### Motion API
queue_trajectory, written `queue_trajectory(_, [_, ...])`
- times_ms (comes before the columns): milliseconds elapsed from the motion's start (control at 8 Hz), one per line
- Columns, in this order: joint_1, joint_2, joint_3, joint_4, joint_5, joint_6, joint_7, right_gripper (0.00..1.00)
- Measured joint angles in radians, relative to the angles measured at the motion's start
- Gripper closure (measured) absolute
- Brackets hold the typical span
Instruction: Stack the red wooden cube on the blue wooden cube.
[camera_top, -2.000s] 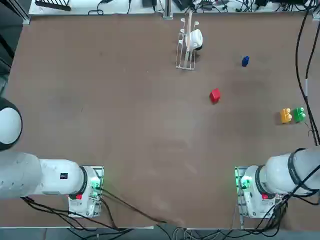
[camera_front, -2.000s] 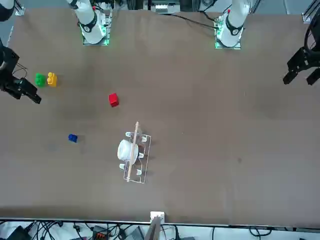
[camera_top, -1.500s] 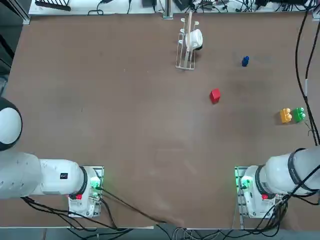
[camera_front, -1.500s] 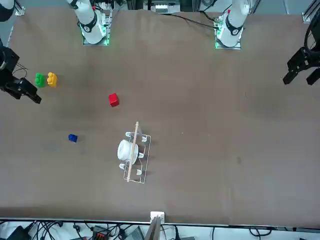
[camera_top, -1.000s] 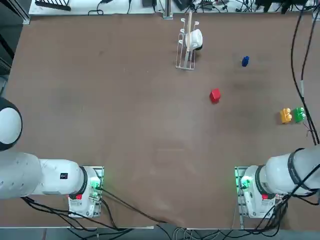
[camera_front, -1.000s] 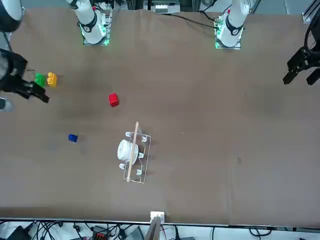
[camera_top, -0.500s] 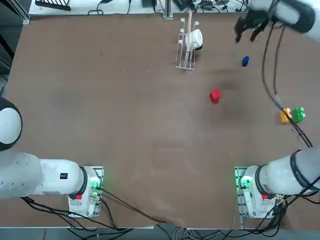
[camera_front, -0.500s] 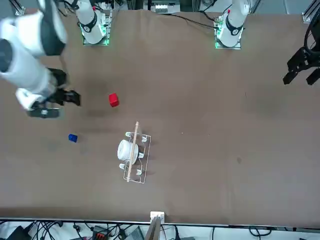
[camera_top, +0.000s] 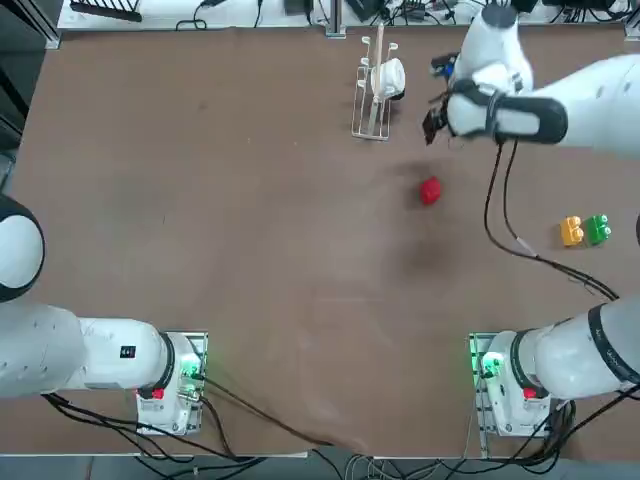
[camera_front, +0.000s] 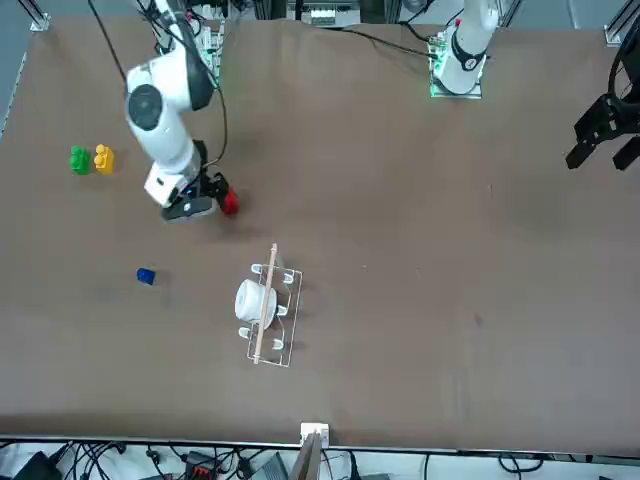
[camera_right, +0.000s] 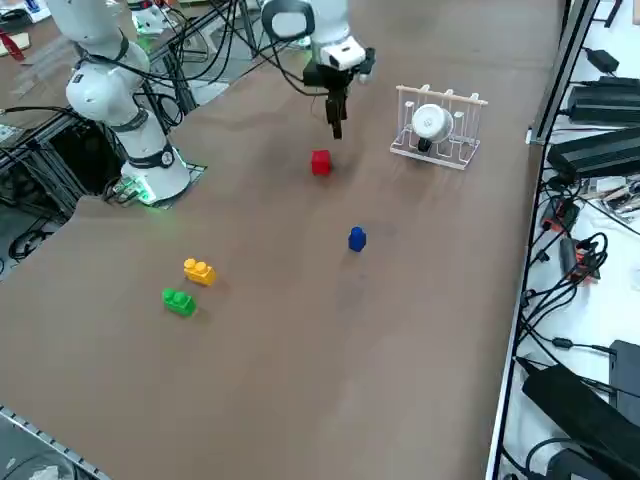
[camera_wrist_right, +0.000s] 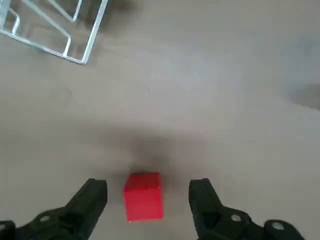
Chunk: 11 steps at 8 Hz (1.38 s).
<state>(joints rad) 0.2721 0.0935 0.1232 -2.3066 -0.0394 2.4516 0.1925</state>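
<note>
The red wooden cube needs to go on the blue wooden cube (camera_front: 146, 276). My right gripper will next grab the red wooden cube by its two opposite sides.
The red wooden cube (camera_top: 430, 190) lies on the brown table near its middle right, also seen as the red wooden cube (camera_right: 320, 162) in the side view. My right gripper (camera_right: 335, 128) hangs open just above and slightly behind it, not touching. In the wrist view the red wooden cube (camera_wrist_right: 143, 196) shows between the two spread fingers (camera_wrist_right: 93, 196), with nothing gripped. The blue wooden cube (camera_right: 357, 238) sits apart to the cube's right, also visible as the blue wooden cube (camera_front: 146, 276); in the top view my arm hides it.
A clear wire rack (camera_top: 373, 92) holding a white cup stands at the far edge, close to the gripper (camera_top: 433, 127). A yellow block (camera_top: 571, 231) and a green block (camera_top: 598, 228) sit side by side near the right edge.
My right arm has swung in from the table's right side and now hovers by the red cube. No cube or block has moved.
</note>
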Motion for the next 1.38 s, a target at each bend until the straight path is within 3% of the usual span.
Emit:
queue_trajectory(500, [0.026,0.031,-0.002,-0.168,0.000,0.234,-0.001,0.00])
queue_trajectory(1375, [0.057,0.099,-0.003,-0.205,0.000,0.265,-0.001,0.00])
